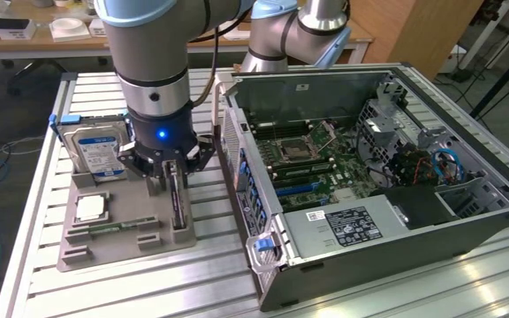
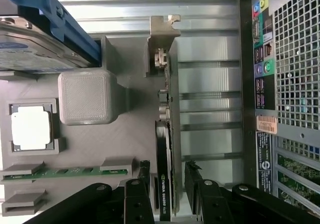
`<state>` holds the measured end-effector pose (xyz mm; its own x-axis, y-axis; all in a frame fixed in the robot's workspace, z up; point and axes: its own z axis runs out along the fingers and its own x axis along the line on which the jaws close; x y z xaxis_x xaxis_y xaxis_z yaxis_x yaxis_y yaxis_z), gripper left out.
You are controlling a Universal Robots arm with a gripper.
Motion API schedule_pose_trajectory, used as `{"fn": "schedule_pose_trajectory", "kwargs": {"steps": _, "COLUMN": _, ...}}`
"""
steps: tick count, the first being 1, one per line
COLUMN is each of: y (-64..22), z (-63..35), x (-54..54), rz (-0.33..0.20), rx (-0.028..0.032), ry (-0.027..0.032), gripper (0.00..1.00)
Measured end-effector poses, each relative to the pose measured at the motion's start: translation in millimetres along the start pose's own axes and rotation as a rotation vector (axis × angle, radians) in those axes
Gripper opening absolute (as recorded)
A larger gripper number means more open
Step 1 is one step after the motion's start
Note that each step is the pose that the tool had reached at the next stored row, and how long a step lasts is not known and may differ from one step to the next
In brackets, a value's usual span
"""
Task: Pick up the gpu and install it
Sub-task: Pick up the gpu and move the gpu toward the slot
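Note:
Next, my gripper grabs the GPU by the flat sides of its black shroud [image 2: 164, 184], since the GPU's far end flares into a bent silver bracket [image 2: 162, 33].
The gpu [image 1: 178, 207] stands on its long edge in a slot at the exterior view's right side of a grey holder [image 1: 117, 248]. In the wrist view the gpu [image 2: 165, 149] is a thin dark card, with its silver bracket [image 2: 163, 39] at the far end. My gripper [image 1: 168, 177] hangs straight down over it, open. My gripper [image 2: 168, 180] has one black finger on each side of the card's near end, with a small gap on either side. Nothing is gripped.
In the same holder sit a blue-labelled hard drive [image 1: 95, 154], a square silver processor chip [image 1: 91, 209] and a green memory stick [image 2: 65, 173]. An open computer case [image 1: 370, 199] lies close by on the exterior view's right, on the slatted metal table [image 1: 148, 285].

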<state>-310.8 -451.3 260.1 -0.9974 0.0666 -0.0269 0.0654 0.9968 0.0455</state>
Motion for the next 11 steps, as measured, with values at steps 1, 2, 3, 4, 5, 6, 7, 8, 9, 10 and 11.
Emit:
{"fn": "schedule_pose_trajectory", "kwargs": {"steps": 1, "y": 0.0, "z": 1.5, "x": 0.1, "rz": 0.0, "rx": 0.0, "ry": 0.0, "gripper": 0.41}}
{"fn": "schedule_pose_trajectory", "kwargs": {"steps": 2, "y": 0.1, "z": 2.9, "x": 0.3, "rz": 0.0, "rx": 0.0001, "ry": 0.0001, "gripper": 0.41}}
{"fn": "schedule_pose_trajectory", "kwargs": {"steps": 3, "y": 0.1, "z": 4.3, "x": 0.4, "rz": 0.0, "rx": 0.0, "ry": 0.0, "gripper": 0.41}}
{"fn": "schedule_pose_trajectory", "kwargs": {"steps": 4, "y": 0.0, "z": 5.7, "x": 0.4, "rz": 0.0, "rx": 0.0, "ry": 0.0001, "gripper": 0.41}}
{"fn": "schedule_pose_trajectory", "kwargs": {"steps": 5, "y": 0.1, "z": 7.1, "x": 0.6, "rz": 0.0, "rx": 0.0, "ry": 0.0, "gripper": 0.41}}
{"fn": "schedule_pose_trajectory", "kwargs": {"steps": 6, "y": 0.2, "z": 8.5, "x": 0.7, "rz": 0.0, "rx": 0.0001, "ry": 0.0001, "gripper": 0.41}}
{"fn": "schedule_pose_trajectory", "kwargs": {"steps": 7, "y": 0.2, "z": 10.0, "x": 0.8, "rz": 0.0, "rx": -0.0001, "ry": 0.0, "gripper": 0.41}}
{"fn": "schedule_pose_trajectory", "kwargs": {"steps": 8, "y": 0.4, "z": 11.4, "x": 0.9, "rz": 0.0, "rx": -0.0001, "ry": 0.0, "gripper": 0.41}}
{"fn": "schedule_pose_trajectory", "kwargs": {"steps": 9, "y": 0.6, "z": 12.7, "x": 0.9, "rz": 0.0, "rx": 0.0, "ry": 0.0, "gripper": 0.41}}
{"fn": "schedule_pose_trajectory", "kwargs": {"steps": 10, "y": 0.9, "z": 13.9, "x": 1.0, "rz": 0.0, "rx": 0.0, "ry": -0.0001, "gripper": 0.41}}
{"fn": "schedule_pose_trajectory", "kwargs": {"steps": 11, "y": 1.7, "z": 15.1, "x": 1.1, "rz": 0.0, "rx": 0.0, "ry": 0.0001, "gripper": 0.41}}
